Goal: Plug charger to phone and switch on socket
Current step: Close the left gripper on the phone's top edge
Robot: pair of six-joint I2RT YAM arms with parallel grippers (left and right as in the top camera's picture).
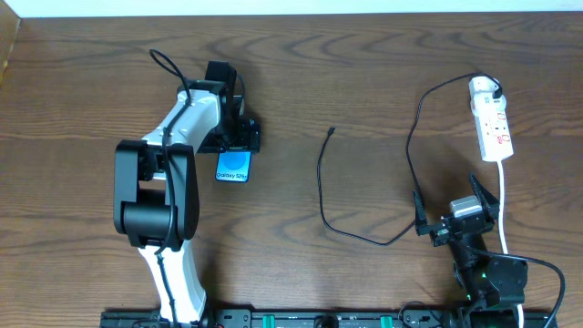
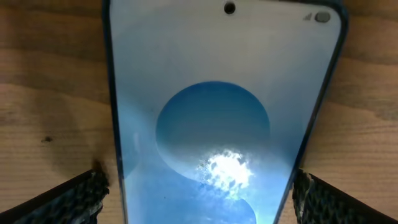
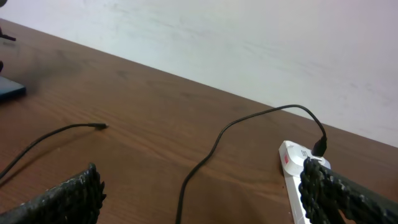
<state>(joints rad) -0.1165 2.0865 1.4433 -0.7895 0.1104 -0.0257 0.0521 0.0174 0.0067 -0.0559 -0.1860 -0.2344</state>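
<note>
My left gripper should close and catch the phone [image 1: 233, 167], its long edges between both fingers.
The phone [image 1: 233, 167] lies flat on the wooden table with its cyan-blue screen up. My left gripper [image 1: 235, 138] hangs over its far end. In the left wrist view the phone [image 2: 211, 93] fills the space between the open fingers [image 2: 199, 194], with a strip of bare wood on each side. The black charger cable [image 1: 321, 187] lies loose, its small tip [image 1: 332, 130] free at mid-table and its plug [image 1: 493, 91] in the white socket strip [image 1: 492, 123]. My right gripper [image 1: 449, 202] is open and empty near the front. The right wrist view shows its fingers [image 3: 199, 199] wide apart, the cable [image 3: 205, 155] and the socket [image 3: 291, 160].
The socket's white cord [image 1: 504, 210] runs down the right side past my right arm. A pale wall [image 3: 249, 37] stands behind the table's far edge. The phone shows as a dark blue slab at the left edge of the right wrist view [image 3: 9, 90].
</note>
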